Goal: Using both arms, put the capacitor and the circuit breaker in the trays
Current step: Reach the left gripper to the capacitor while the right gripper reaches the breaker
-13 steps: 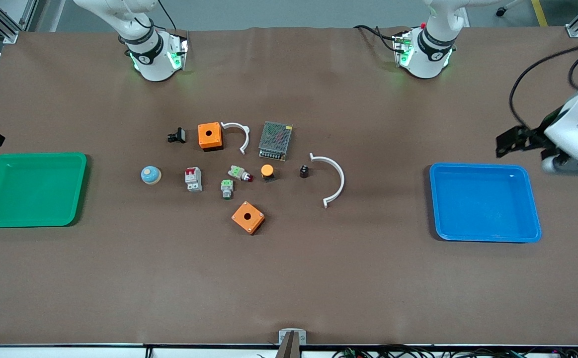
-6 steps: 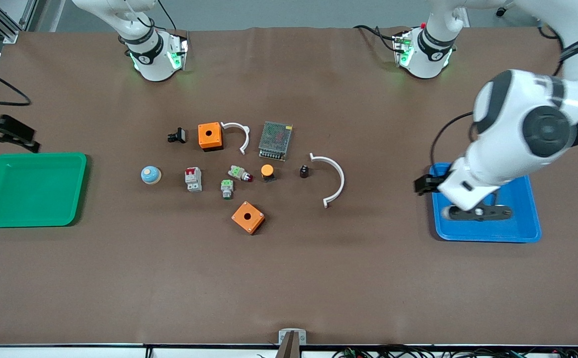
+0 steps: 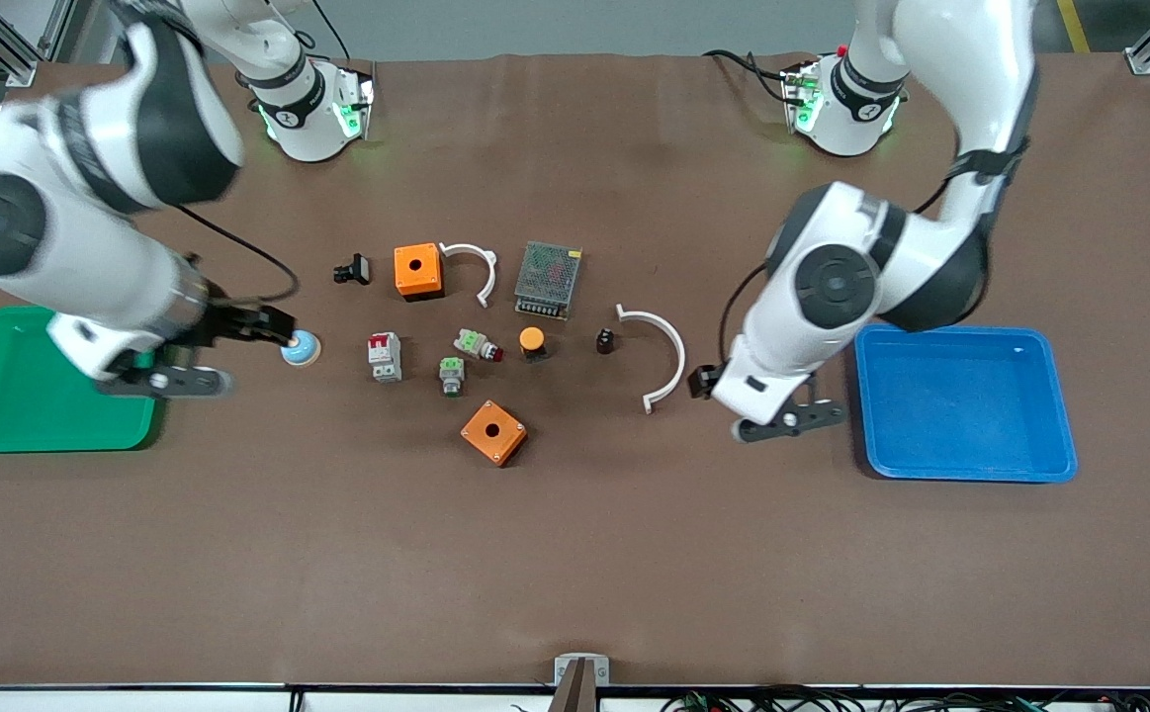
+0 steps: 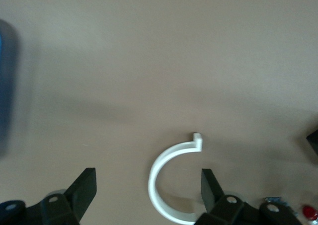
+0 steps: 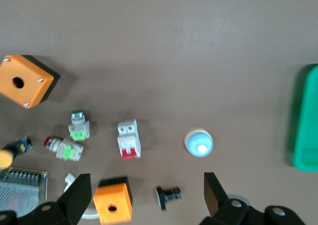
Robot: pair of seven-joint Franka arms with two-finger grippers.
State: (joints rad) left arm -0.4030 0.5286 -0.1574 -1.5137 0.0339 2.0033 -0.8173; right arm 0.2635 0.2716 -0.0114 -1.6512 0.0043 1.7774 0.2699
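Note:
The circuit breaker needs to go in the green tray (image 3: 43, 392), so my right gripper will grab the circuit breaker by its red-levered end (image 3: 381, 342) next.
The circuit breaker (image 3: 385, 356), a white-grey block with red levers, lies on the table between a blue dome and the green-topped parts; it also shows in the right wrist view (image 5: 128, 139). The capacitor (image 3: 605, 342), a tiny black cylinder, stands beside the large white arc (image 3: 668, 356). I cannot make it out in the left wrist view. My left gripper (image 3: 705, 382) hangs open and empty over the table beside that arc (image 4: 169, 185), with the jaws (image 4: 149, 178) wide apart. My right gripper (image 3: 256, 324) hangs open and empty beside the blue dome (image 3: 300, 347); it shows wide open in its wrist view (image 5: 146, 180).
A green tray (image 3: 1, 396) sits at the right arm's end and a blue tray (image 3: 965, 400) at the left arm's end. Two orange boxes (image 3: 417, 270) (image 3: 493, 432), a black clip (image 3: 352, 269), a metal power supply (image 3: 548, 279), an orange-capped button (image 3: 532, 341) and green-topped parts (image 3: 451, 374) crowd the middle.
Both arms swung in from the table ends. The left gripper moved from over the blue tray to beside the large arc; the right gripper moved past the green tray to the blue dome.

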